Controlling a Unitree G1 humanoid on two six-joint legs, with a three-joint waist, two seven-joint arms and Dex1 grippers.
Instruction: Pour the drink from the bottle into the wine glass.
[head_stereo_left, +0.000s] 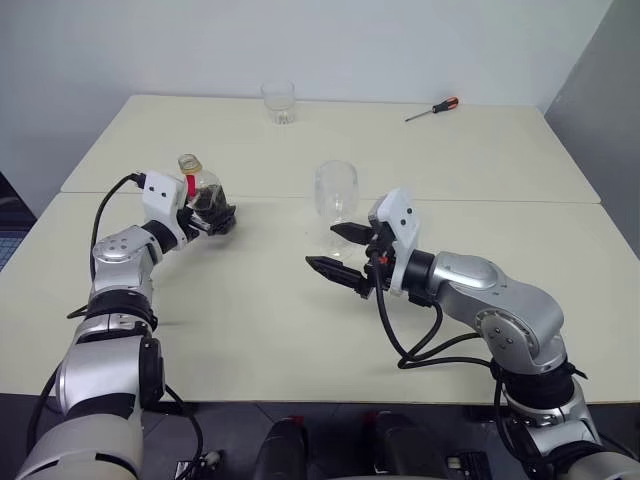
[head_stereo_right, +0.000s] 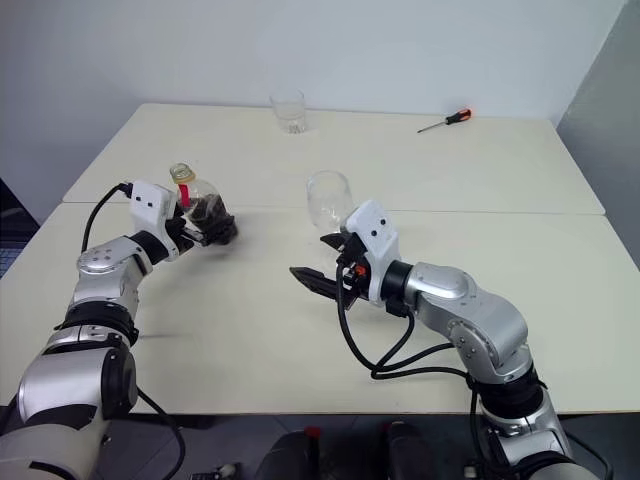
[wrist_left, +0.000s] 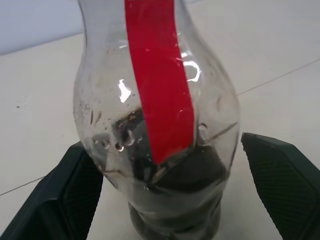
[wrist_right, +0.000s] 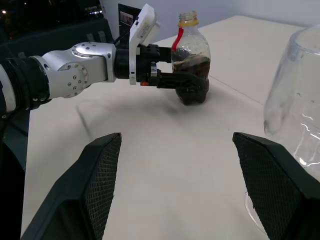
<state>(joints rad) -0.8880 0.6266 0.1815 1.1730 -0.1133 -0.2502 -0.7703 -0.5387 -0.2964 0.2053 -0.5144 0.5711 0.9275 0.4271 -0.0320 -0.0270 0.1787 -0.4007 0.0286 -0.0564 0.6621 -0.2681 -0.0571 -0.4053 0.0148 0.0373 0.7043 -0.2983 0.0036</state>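
My fingers stand on either side of the bottle's lower body. It is now time for my left gripper to close. Closing now would catch the bottle (head_stereo_left: 200, 188).
The bottle (head_stereo_left: 200, 188) stands upright on the table at the left. It is clear, with a red label strip and a yellowish neck ring at its top. The dark drink (wrist_left: 185, 180) fills its lower part. My left gripper (head_stereo_left: 214, 215) is open, one finger on each side of the bottle's lower body; a small gap shows beside one finger (wrist_left: 280, 175). The empty wine glass (head_stereo_left: 336, 193) stands at the table's middle. My right gripper (head_stereo_left: 322, 247) is open and empty just in front of the glass, and hides its foot.
A short clear tumbler (head_stereo_left: 279, 101) stands at the far edge of the table. A red-handled screwdriver (head_stereo_left: 433, 109) lies at the far right. A seam (head_stereo_left: 480, 201) between two tabletops runs across behind the wine glass.
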